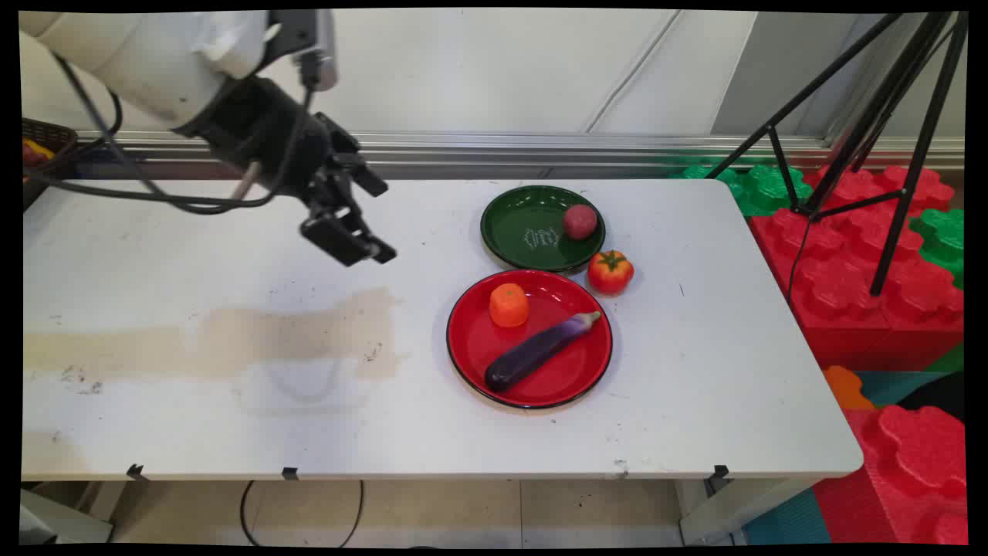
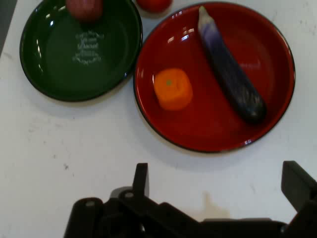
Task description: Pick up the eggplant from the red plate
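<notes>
My gripper takes hold of the long purple eggplant by its dark middle [image 1: 535, 355] next, to lift it out of the red plate [image 1: 571, 371].
My gripper [image 1: 381, 219] hangs open and empty above the table's back left-middle, well to the left of two plates. In the hand view the gripper [image 2: 219, 181] has nothing between its fingers [image 2: 141, 179]. A red plate [image 1: 571, 371] holds an orange fruit [image 1: 509, 305] and a purple eggplant [image 1: 536, 351]. Behind it, a green plate [image 1: 517, 224] carries a dark red round fruit [image 1: 580, 222]. A tomato [image 1: 610, 272] stands on the table between the two plates, at their right. The hand view shows the red plate [image 2: 208, 124], orange fruit [image 2: 172, 89], eggplant [image 2: 230, 74], green plate [image 2: 64, 69], dark red fruit [image 2: 84, 7] and tomato [image 2: 154, 4].
The arm's brownish shadow [image 1: 309, 332] falls over the table's left middle. Red and green foam blocks [image 1: 857, 255] and a black tripod [image 1: 888, 139] stand beyond the table's right edge. A dark basket [image 1: 46, 143] sits at the far left back.
</notes>
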Motion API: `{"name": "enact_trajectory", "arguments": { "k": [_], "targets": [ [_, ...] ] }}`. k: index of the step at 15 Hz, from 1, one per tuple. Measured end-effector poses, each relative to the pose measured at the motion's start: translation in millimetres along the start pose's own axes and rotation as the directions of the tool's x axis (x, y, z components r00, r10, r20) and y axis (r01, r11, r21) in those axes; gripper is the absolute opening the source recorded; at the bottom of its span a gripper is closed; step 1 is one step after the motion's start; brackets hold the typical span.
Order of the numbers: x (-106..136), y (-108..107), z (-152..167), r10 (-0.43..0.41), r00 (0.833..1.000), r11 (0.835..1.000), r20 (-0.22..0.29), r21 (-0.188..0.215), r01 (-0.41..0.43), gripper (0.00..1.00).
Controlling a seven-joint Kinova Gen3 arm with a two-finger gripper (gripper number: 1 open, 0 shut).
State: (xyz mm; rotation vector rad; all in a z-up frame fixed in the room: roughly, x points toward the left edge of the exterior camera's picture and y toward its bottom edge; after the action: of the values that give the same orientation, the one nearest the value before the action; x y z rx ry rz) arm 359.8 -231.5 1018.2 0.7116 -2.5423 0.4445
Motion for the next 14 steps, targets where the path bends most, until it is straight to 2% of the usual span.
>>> {"name": "enact_trajectory", "arguments": {
  "k": [6, 14],
  "targets": [
    [43, 17, 30, -0.030, 0.999, 0.999, 0.044, 0.019, 0.029, 1.00],
    [81, 40, 83, -0.080, 0.983, 0.996, 0.164, 0.051, 0.072, 1.00]
  ]
}}
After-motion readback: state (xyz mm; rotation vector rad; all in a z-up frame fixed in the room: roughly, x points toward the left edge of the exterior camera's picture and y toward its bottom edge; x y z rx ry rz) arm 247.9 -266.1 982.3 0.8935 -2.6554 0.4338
